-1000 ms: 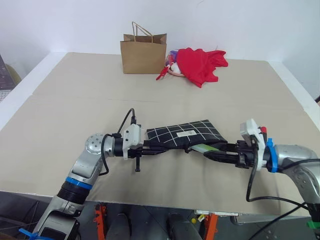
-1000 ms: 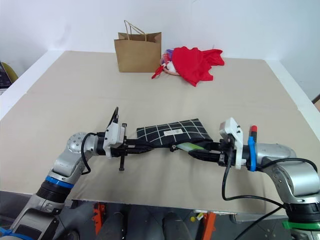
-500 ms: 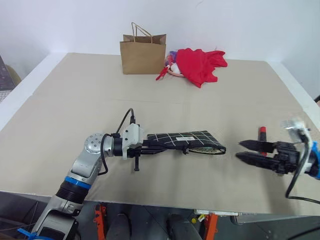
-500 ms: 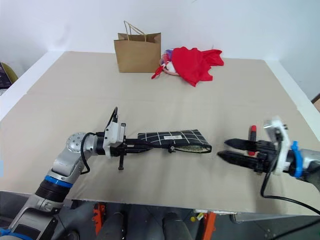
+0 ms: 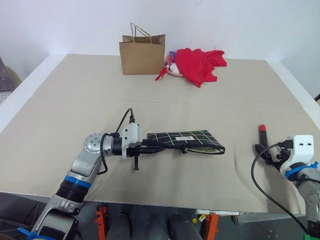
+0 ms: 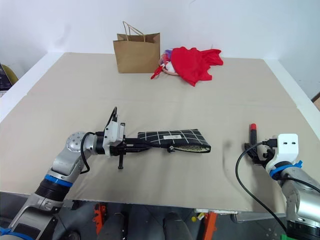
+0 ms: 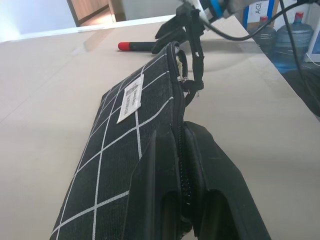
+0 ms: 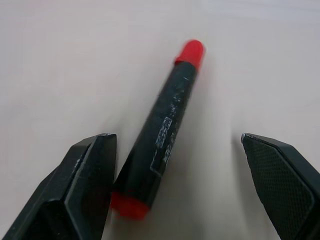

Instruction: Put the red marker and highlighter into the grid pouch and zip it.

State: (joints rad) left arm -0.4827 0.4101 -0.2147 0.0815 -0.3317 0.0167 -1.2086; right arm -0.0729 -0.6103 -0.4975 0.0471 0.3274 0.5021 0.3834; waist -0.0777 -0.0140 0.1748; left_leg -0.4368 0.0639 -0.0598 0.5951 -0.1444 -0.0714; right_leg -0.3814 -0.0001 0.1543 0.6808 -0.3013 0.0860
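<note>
My right gripper will close on the red marker [image 5: 263, 136] next and carry it over to the grid pouch [image 5: 186, 136], to put it in through the open zipper.
The grid pouch [image 5: 186, 136] is held up at a slant at mid-table, black with white lines and a white label. My left gripper [image 5: 149, 146] is shut on its zipper edge at the left end; in the left wrist view the fingers [image 7: 165, 170] pinch that edge. The pale speckled lining shows inside the pouch's open right mouth. The red marker [image 5: 261, 135] lies on the table to the right, black barrel with red ends. My right gripper [image 8: 175, 137] stands open with the marker [image 8: 167, 135] lying between its fingers, touching neither.
A brown paper bag [image 5: 142, 54] stands at the back of the table with a red cloth [image 5: 200, 64] bunched beside it. The table's right edge [image 5: 300, 97] runs close past the marker, and the front edge lies just below both arms.
My right gripper pulled out of the pouch mouth, opened, and swung right to the red marker. The highlighter stayed in the pouch, which sank flatter. The left gripper kept still.
</note>
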